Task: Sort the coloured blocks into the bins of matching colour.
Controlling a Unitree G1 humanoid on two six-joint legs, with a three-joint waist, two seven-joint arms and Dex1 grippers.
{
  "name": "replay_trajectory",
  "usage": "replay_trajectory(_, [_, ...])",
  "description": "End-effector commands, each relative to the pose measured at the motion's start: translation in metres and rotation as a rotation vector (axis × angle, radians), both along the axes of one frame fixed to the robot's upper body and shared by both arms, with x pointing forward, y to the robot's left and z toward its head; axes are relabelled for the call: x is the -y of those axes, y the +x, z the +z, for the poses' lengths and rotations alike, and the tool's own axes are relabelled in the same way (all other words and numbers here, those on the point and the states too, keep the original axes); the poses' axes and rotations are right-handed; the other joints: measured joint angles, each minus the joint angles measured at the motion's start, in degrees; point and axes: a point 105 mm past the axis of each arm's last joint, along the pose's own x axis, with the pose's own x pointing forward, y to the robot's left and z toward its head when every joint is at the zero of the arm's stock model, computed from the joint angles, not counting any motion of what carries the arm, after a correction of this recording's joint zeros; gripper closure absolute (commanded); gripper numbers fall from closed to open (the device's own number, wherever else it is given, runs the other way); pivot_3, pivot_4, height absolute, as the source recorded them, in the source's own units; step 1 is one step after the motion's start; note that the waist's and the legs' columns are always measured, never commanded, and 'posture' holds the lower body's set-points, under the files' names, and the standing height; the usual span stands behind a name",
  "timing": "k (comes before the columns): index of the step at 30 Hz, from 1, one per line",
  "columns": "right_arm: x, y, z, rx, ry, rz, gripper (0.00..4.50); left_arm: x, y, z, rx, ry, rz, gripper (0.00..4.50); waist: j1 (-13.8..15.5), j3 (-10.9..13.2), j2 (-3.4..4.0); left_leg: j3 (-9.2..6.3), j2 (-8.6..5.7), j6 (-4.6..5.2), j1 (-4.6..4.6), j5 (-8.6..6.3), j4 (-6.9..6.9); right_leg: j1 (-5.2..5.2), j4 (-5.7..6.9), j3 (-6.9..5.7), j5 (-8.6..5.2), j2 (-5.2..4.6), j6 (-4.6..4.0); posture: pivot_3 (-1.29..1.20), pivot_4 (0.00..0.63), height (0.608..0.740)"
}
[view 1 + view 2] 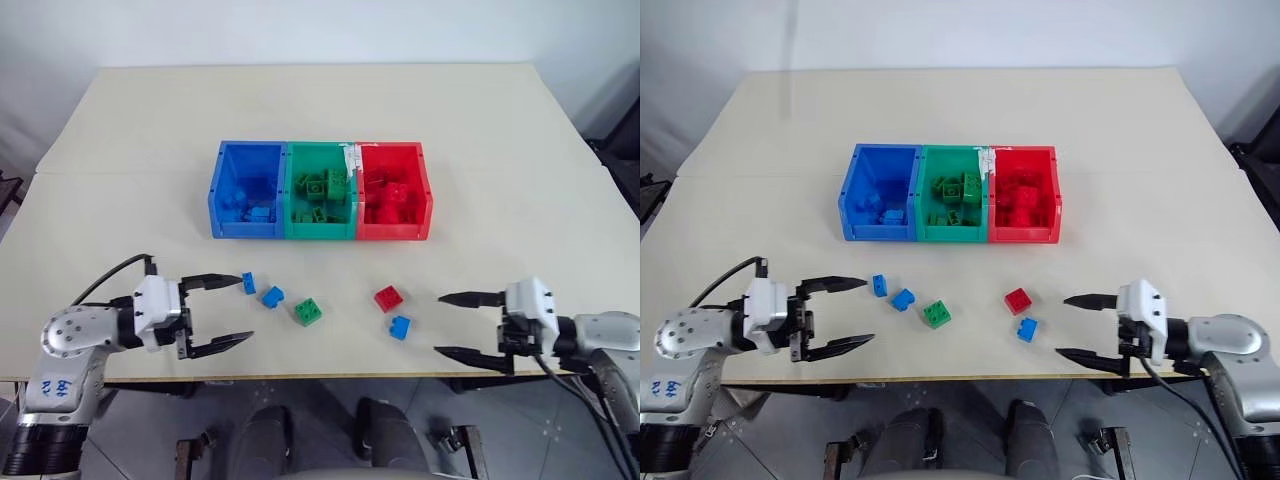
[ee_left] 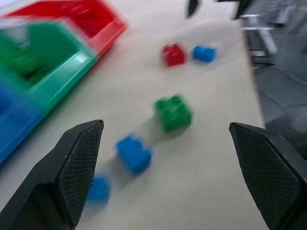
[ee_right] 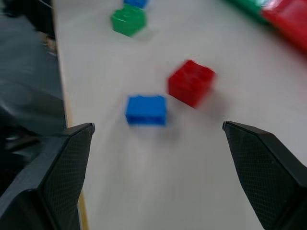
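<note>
Table shows between the blue block (image 3: pixel 146 110) and my fingers in the right wrist view, so it is too early to close. My right gripper moves toward the block first.
The joined bins stand mid-table: blue bin (image 1: pixel 247 190), green bin (image 1: pixel 320 190) and red bin (image 1: pixel 393 190), each holding several bricks of its own colour. Loose on the table in front lie two blue blocks (image 1: pixel 248 283) (image 1: pixel 272 296), a green block (image 1: pixel 308 312), a red block (image 1: pixel 388 297) and a third blue block (image 1: pixel 400 327). My left gripper (image 1: pixel 228 313) is open at the front left, its tips just left of the two blue blocks. My right gripper (image 1: pixel 458 325) is open at the front right, pointing left toward the red block and the blue one beside it.
The cream table (image 1: pixel 320 110) stretches wide behind and to both sides of the bins. Its front edge (image 1: pixel 330 377) runs just below the grippers, with the floor beyond it. A seam (image 1: pixel 120 175) crosses the tabletop on the left.
</note>
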Motion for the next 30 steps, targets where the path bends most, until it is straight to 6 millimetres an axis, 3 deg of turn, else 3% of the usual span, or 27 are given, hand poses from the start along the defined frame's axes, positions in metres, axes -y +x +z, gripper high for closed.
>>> replay_trajectory(1, [-0.012,-0.001,-0.010,-0.020,-0.009,0.000,0.00,-0.014,-0.007,0.003,0.031,-0.009,0.076,0.04,0.1,0.0,-0.03,0.00,0.00,0.03,-0.02,-0.05,0.01,0.00,-0.05,0.00,0.00,0.00,0.00,0.00,0.150,0.740])
replay_trajectory(9, [-0.041,-0.005,-0.034,-0.083,0.016,0.009,0.00,-0.003,-0.016,0.004,0.018,-0.017,0.056,0.04,0.2,-0.1,-0.10,0.03,0.04,0.04,-0.05,-0.14,0.03,-0.02,-0.08,0.00,0.00,0.01,-0.01,0.00,0.150,0.740])
replay_trajectory(12, [-0.045,-0.003,-0.038,-0.081,0.018,-0.008,0.60,0.002,-0.017,0.008,0.024,-0.022,0.028,0.00,0.1,-0.1,-0.23,0.03,0.08,0.02,-0.03,-0.14,0.03,-0.02,-0.06,-0.01,-0.01,0.06,-0.02,0.00,0.150,0.740])
replay_trajectory(19, [-0.042,-0.002,-0.038,-0.048,0.008,-0.013,2.94,0.010,-0.017,0.009,0.016,-0.027,-0.011,0.00,-0.1,-0.2,-0.25,0.04,0.09,0.00,-0.04,-0.17,0.01,-0.03,-0.08,-0.02,-0.03,0.08,-0.05,0.00,0.150,0.740])
replay_trajectory(20, [-0.042,-0.002,-0.036,-0.040,0.008,-0.003,3.02,0.011,-0.016,0.009,0.017,-0.030,-0.006,0.00,-0.2,-0.1,-0.25,0.04,0.09,0.00,-0.03,-0.17,0.01,-0.02,-0.08,-0.02,-0.03,0.08,-0.05,0.00,0.150,0.740])
replay_trajectory(23, [-0.046,-0.004,-0.026,-0.022,0.041,0.049,3.02,0.010,-0.012,0.010,0.023,-0.045,0.034,0.00,-0.2,-0.1,-0.25,0.04,0.09,0.00,-0.03,-0.17,0.02,-0.02,-0.07,-0.02,-0.03,0.08,-0.05,0.00,0.150,0.740])
replay_trajectory(26, [-0.070,0.006,0.021,-0.012,0.172,0.104,3.02,-0.007,0.002,0.018,0.046,-0.155,0.250,0.00,-0.6,-0.1,-0.24,0.05,0.11,0.01,-0.04,-0.18,0.05,-0.03,-0.05,0.01,-0.02,0.08,-0.04,0.00,0.150,0.740])
replay_trajectory(28, [-0.083,0.015,0.037,-0.031,0.192,0.107,3.02,-0.016,0.005,0.022,0.055,-0.203,0.347,0.00,-0.9,-0.1,-0.31,0.06,0.24,0.02,0.04,-0.18,0.08,-0.10,0.06,0.17,0.02,0.14,-0.07,0.00,0.150,0.740])
replay_trajectory(30, [-0.109,0.028,0.059,-0.028,0.246,0.136,3.02,-0.033,0.007,0.025,0.089,-0.245,0.477,0.00,-1.1,-0.1,-0.34,-0.01,0.46,-0.06,0.15,-0.21,0.08,-0.09,0.11,0.20,0.02,0.30,-0.15,0.00,0.150,0.740])
